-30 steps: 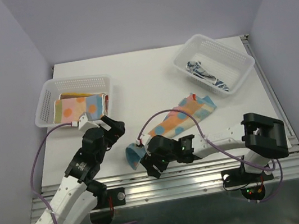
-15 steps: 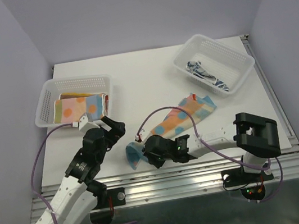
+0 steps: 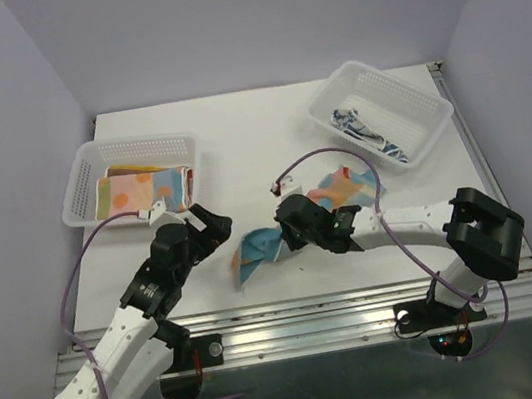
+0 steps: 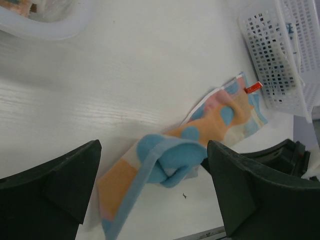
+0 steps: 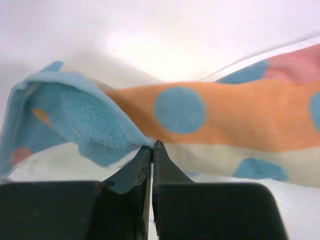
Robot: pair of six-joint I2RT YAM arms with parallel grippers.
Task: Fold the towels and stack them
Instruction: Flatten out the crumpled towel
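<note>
I need to grab the pastel towel's loose blue edge (image 3: 243, 270) (image 4: 123, 211) with my left gripper next, away from my right gripper, to stretch the towel for folding.
A pastel towel (image 3: 347, 185) with orange and blue dots lies stretched across the middle of the table. Its blue near end (image 3: 252, 251) is raised and curled over. My right gripper (image 5: 151, 145) is shut on that blue edge, with the cloth (image 5: 90, 120) draped to the left of the fingertips. In the top view the right gripper (image 3: 287, 233) sits just right of the raised end. My left gripper (image 3: 213, 224) hovers open to the left of the towel; in its wrist view the curled blue end (image 4: 172, 152) lies between and beyond its wide-apart fingers (image 4: 70, 175), untouched.
A white basket (image 3: 79, 189) at the back left holds folded towels (image 3: 138, 190). A second white basket (image 3: 412, 100) at the back right holds a crumpled blue-white patterned towel (image 3: 362, 129). The metal rail (image 3: 305, 317) runs along the near edge.
My right gripper has shut on the towel's blue near end and carried it up and toward the back right, curling the cloth over. The left arm has barely moved.
</note>
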